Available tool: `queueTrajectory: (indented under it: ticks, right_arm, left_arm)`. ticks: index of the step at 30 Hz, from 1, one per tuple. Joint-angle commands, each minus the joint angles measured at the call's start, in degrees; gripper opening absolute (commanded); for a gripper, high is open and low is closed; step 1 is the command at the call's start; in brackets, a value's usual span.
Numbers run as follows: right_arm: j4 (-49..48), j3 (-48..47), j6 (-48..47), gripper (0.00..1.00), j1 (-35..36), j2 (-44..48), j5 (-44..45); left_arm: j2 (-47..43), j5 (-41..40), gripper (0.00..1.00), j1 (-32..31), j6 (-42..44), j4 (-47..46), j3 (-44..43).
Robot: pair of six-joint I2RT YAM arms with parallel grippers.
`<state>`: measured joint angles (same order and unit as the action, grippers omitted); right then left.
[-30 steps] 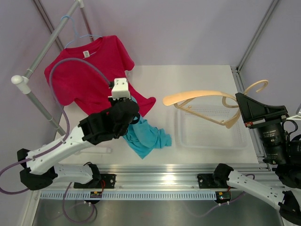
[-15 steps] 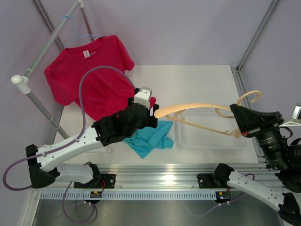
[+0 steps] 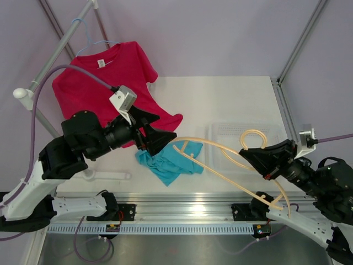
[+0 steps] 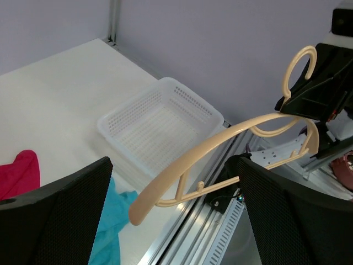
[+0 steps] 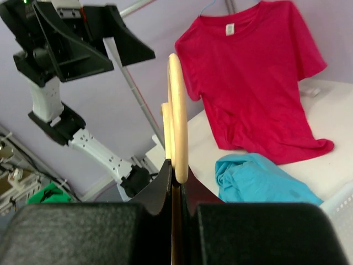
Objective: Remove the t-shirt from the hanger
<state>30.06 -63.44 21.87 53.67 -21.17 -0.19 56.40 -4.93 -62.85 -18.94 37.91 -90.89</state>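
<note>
The hanger's hook should stay free to hang on the rack, so my left gripper should next grab the tan plastic hanger [image 3: 220, 152] by its free arm [image 3: 188, 139].
A crumpled teal t-shirt [image 3: 168, 163] lies loose on the white table [image 3: 220, 99], off the tan plastic hanger [image 3: 220, 152]. My right gripper [image 3: 259, 160] is shut on that hanger near its hook, holding it tilted over the table's front edge. In the right wrist view the hanger [image 5: 177, 110] runs straight up from the pinched jaws [image 5: 176, 182]. My left gripper [image 3: 160, 130] hovers open above the teal shirt with nothing in it. In the left wrist view the hanger's arm [image 4: 209, 146] crosses between the wide fingers [image 4: 55, 221] without touching them.
A red t-shirt [image 3: 105, 83] hangs on a light blue wire hanger from the metal rack [image 3: 55, 47] at the back left, its hem resting on the table. A white perforated basket [image 3: 231, 128] stands on the right side, behind the hanger.
My left gripper opened, let go of the teal t-shirt and lifted back to the left. My right arm swung the hanger down and toward the front edge.
</note>
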Motion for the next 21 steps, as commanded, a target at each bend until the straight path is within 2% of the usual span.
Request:
queueTrajectory:
  ticks: [1,5,10,11,15,18,21]
  right_arm:
    - [-2.11,0.24,-2.71,0.00,-0.06,-3.96,-8.07]
    - [-3.34,2.35,-4.81,0.00,-0.06,-5.28,-11.67]
    - [-6.14,4.11,-6.22,0.00,-0.06,-6.08,-17.98]
    - [-7.11,4.81,-6.22,0.00,-0.06,-6.25,-19.23]
    - [-10.54,5.43,-5.35,0.00,-0.06,-7.57,-22.66]
    - [-13.09,6.22,-5.26,0.00,0.03,-8.45,-24.68]
    - [-14.59,6.66,-4.82,0.00,-0.06,-9.15,-25.92]
  left_arm:
    - [2.66,5.28,0.98,0.09,4.43,4.80,0.01]
    - [1.96,8.43,0.98,0.01,9.26,4.80,-0.95]
    - [4.50,22.22,0.97,0.01,13.13,4.98,0.27]
    - [5.72,27.38,0.95,0.01,13.57,4.98,0.80]
    - [6.70,35.40,0.90,-0.87,16.03,4.63,3.96]
    - [6.00,37.01,0.89,-2.54,16.83,3.93,6.07]
    - [5.74,37.88,0.83,-3.51,17.18,3.93,6.87]
